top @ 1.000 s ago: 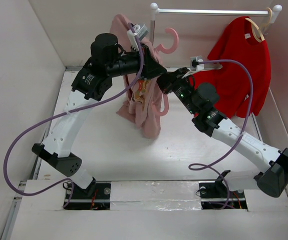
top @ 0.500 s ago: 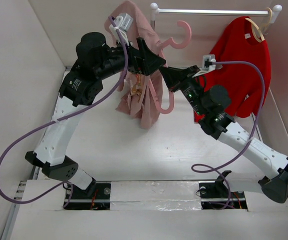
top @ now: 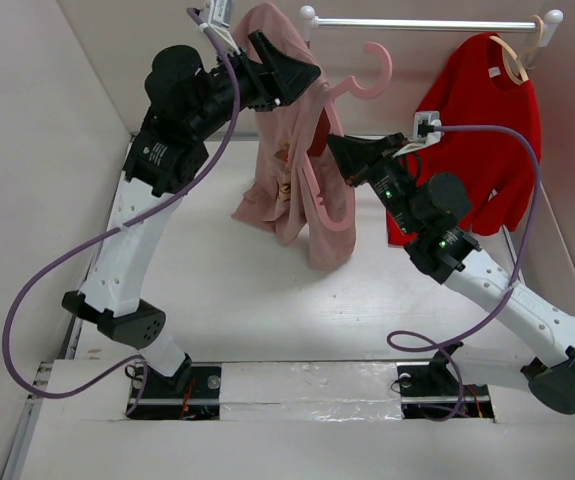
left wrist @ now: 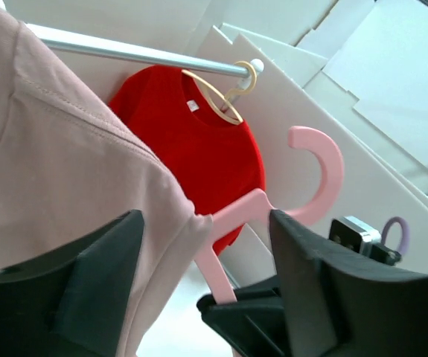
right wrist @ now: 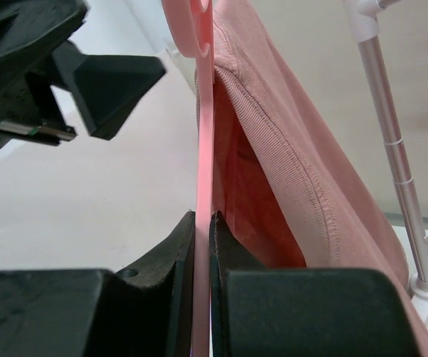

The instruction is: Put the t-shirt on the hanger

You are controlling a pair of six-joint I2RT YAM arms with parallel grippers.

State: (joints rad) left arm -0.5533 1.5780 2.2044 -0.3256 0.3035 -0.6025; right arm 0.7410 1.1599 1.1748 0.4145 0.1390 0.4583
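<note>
My left gripper is to grab the t-shirt's shoulder and the hanger together, beside the hanger's neck. The hanger's other arm then stays free for the t-shirt's collar.
The dusty-pink t-shirt point(top: 285, 165) hangs in the air with its collar over one arm of the pink hanger point(top: 371, 78). The rest of it droops toward the table. My right gripper point(top: 333, 148) is shut on the hanger's lower bar point(right wrist: 205, 111), with the shirt's ribbed collar point(right wrist: 288, 141) just to the right of the fingers point(right wrist: 203, 218). High beside the shirt's top, my left gripper point(top: 305, 74) is open. In the left wrist view, the shirt's shoulder point(left wrist: 57, 156) and the hanger's neck point(left wrist: 232, 219) lie between its spread fingers point(left wrist: 206, 223).
A white rail point(top: 417, 22) on a stand crosses the back right. A bright red t-shirt point(top: 482, 120) hangs from it on a beige wooden hanger point(top: 517, 55). Walls close in on the left, back and right. Purple cables loop off both arms.
Both arms have risen and carried the shirt and hanger up and right, toward the rail. The left gripper has opened, and the shirt now hangs longer on the hanger.
</note>
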